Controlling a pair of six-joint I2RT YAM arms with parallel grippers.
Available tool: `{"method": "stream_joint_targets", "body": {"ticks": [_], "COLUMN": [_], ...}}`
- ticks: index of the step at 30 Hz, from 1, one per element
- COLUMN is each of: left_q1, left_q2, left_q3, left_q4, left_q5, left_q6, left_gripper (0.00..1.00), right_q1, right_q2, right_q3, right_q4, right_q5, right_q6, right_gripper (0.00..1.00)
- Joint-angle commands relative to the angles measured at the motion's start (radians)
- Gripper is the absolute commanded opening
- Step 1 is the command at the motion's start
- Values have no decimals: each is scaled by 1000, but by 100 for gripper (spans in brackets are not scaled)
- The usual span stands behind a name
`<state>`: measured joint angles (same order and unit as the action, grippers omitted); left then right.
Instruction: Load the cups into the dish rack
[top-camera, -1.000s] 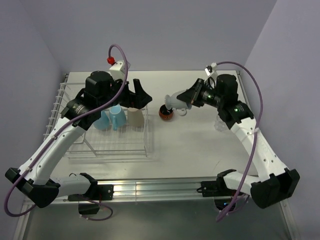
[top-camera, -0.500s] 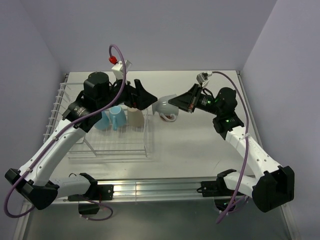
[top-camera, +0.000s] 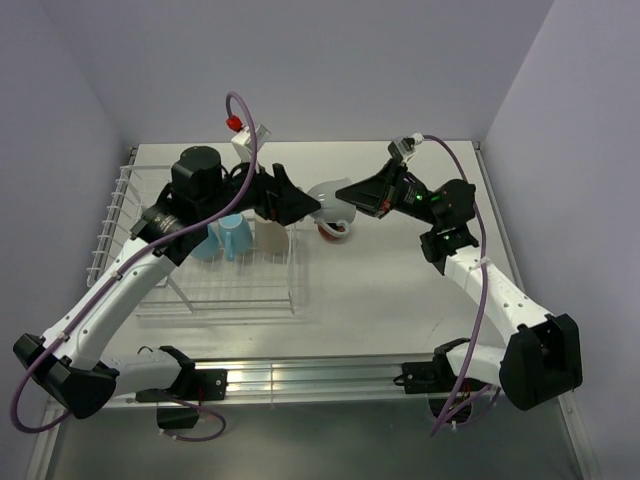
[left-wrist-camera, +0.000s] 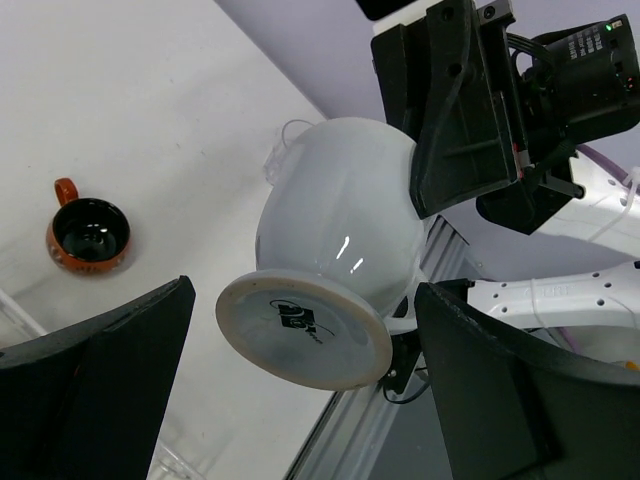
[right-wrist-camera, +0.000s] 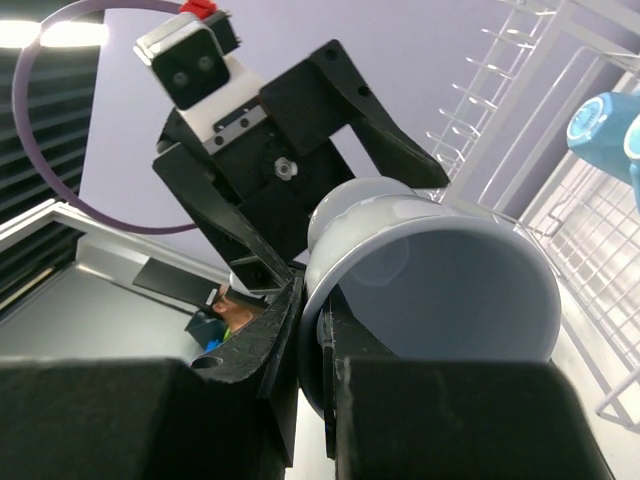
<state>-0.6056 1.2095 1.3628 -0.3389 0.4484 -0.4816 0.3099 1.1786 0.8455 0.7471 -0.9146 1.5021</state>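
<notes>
Next, my left gripper grips the pale cup's body beside the foot, to load the cup into the dish rack (top-camera: 240, 292).
A pale cup (top-camera: 328, 198) hangs in the air above the table, tilted on its side. My right gripper (top-camera: 352, 200) is shut on its rim, one finger inside and one outside (right-wrist-camera: 310, 300). The cup's foot (left-wrist-camera: 305, 330) points at my left gripper (left-wrist-camera: 300, 290), which is open, its fingers on either side of the foot without touching. A small red-orange cup (top-camera: 333, 232) stands upright on the table below them (left-wrist-camera: 88, 235). The white wire dish rack (top-camera: 240, 292) lies at the left and holds two light blue cups (top-camera: 222, 238) and a cream cup (top-camera: 268, 236).
The two arms meet over the middle of the table, just right of the rack's raised end (right-wrist-camera: 520, 120). A metal rail (top-camera: 330, 375) runs along the near edge. Walls close in the table at the back and both sides.
My right arm has carried the pale cup slightly leftward, to the left gripper. My left gripper has shifted slightly right, so its open fingers now flank the cup's foot.
</notes>
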Motion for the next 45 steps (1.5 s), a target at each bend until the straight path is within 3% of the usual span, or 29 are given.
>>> {"method": "stream_joint_targets", "body": {"ticks": [1,34,37,40,41,43,45], "left_q1": [-5,-39,-42,-45,-46,-48,-49], "left_q2": [10,32,39,45,45,47,47], "left_q3": [-17,-79,-79,-77,-79,-76,-71], "left_q4": [70,152,158,152,147,143,133], "left_q5": [65,99,105,105,102,93,92], "left_q6": [-18,-55,-60,-57,-55,-54,-52], "left_gripper": [99,97,90,72,57,37,27], "right_q1": [8,77,80,81,80,81,83], "right_q2": [-5,101,105,108,108,111,112], "right_q3": [17,27,29,29,30,33,35], "right_q4": [162,298,299,302,299,296,293], "right_q5": [10,42,43,43,45,45,42], "right_q6": [49,115,115,113,113,109,104], "right_gripper": [0,0,0,0,0,0,0]}}
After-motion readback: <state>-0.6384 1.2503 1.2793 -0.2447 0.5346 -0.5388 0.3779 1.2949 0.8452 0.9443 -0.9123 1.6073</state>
